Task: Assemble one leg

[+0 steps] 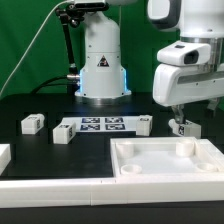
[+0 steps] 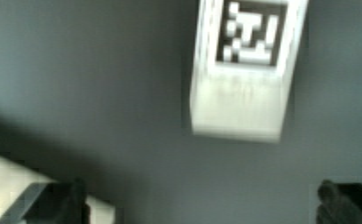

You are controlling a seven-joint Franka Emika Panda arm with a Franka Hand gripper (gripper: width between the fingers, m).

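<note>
The leg needs to be assembled onto the white tray-like piece [image 1: 166,160], so my gripper will next take hold of the leg by its tagged body [image 1: 186,129].
A leg [image 1: 183,128], a small white block with a marker tag, stands on the dark table at the exterior view's right, just behind the large white tray-like piece [image 1: 166,160]. My gripper [image 1: 181,117] hangs directly above this leg, close to it. In the wrist view the same leg [image 2: 244,85] lies ahead of the jaws with its tag facing the camera. The gripper [image 2: 204,205] is open and empty, with its dark fingertips [image 2: 62,205] wide apart at either side. Three more legs lie on the table: one [image 1: 33,123], another [image 1: 64,133] and a third [image 1: 145,124].
The marker board [image 1: 100,125] lies flat in the middle of the table before the robot base [image 1: 100,65]. Another white part [image 1: 4,155] sits at the exterior view's left edge. A pale edge [image 2: 9,185] shows beside one finger in the wrist view.
</note>
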